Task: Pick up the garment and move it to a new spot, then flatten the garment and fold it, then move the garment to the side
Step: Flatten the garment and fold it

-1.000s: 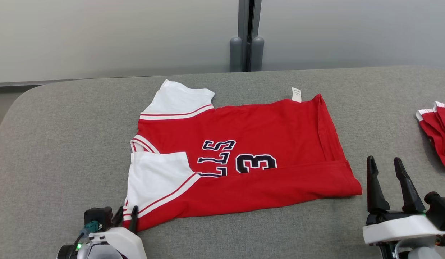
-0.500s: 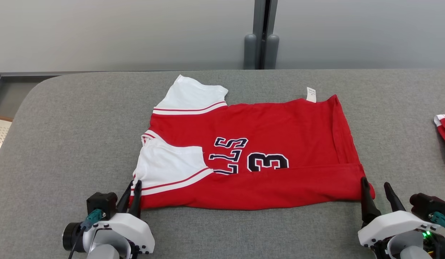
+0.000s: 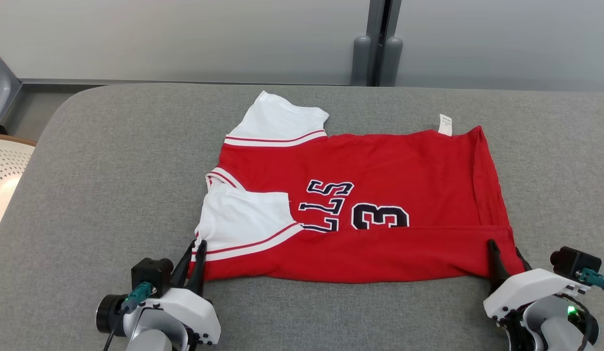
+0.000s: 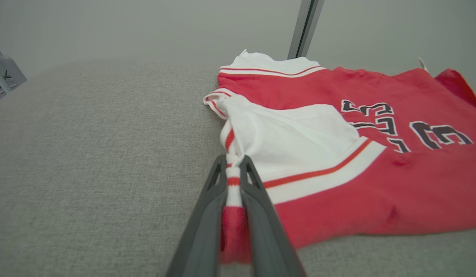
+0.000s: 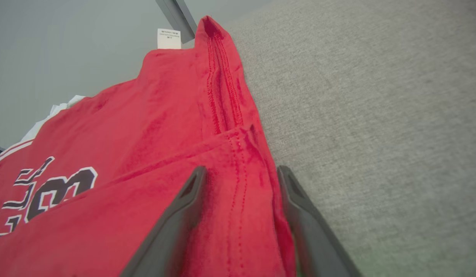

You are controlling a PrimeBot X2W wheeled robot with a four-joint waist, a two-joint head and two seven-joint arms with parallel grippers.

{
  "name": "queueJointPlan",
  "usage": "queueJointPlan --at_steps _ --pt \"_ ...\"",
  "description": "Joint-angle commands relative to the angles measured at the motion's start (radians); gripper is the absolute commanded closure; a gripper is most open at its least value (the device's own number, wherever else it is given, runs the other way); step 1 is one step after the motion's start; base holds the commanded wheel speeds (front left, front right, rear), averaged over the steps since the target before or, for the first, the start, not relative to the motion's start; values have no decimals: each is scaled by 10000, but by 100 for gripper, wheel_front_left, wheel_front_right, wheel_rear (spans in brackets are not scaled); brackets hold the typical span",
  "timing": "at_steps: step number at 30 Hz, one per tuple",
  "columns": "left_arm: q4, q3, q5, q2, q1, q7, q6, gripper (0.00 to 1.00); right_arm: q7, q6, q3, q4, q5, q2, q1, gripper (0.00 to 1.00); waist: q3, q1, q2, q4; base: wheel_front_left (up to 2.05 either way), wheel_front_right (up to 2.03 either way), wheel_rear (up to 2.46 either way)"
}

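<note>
I should next use my right gripper to grab the jersey by the hem corner near its white tag. The cloth sticks up there, while the jersey's body lies flat.
The garment is a red jersey with white sleeves and dark lettering, lying partly folded on the grey table. My left gripper is at its near left corner. In the left wrist view the left gripper is shut on the striped sleeve edge of the garment, which bunches between the fingers. My right gripper is at the near right corner. In the right wrist view the right gripper stands open, its fingers straddling the stitched hem corner of the garment.
A pale perforated chair stands beyond the table's rounded left end. A grey post rises against the wall behind the table. Bare grey cloth surface lies left of the garment and to the right of its hem.
The camera has turned, shifting the whole picture rightward. My left gripper closed on the sleeve corner. My right gripper came down until its fingers straddle the hem corner.
</note>
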Motion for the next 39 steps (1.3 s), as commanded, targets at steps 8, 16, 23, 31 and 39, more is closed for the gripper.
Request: queueJointPlan --at_steps 8,16,23,31,39 --pt "310 -49 -12 103 299 -46 -85 100 -391 -2 623 96 663 -628 388 100 -499 0 -1 -21 0 0 0" --pt "50 -53 -145 158 905 -47 -165 100 -272 -12 927 -623 1034 -1298 1463 100 -1174 0 -1 62 0 0 0" --pt "-693 -166 -339 336 1819 429 -264 100 674 -12 791 -2095 1454 -1551 2748 100 -1424 0 -1 19 0 0 0" --pt "-1854 -609 -585 484 2486 1883 -420 100 1829 -10 77 -3550 1131 -1282 3830 100 -1383 0 -1 -63 0 0 0" --pt "-2406 -458 -693 483 2505 2127 63 0 2047 -1 -742 -4803 617 -884 4020 0 -1274 0 -1 -213 0 0 0"
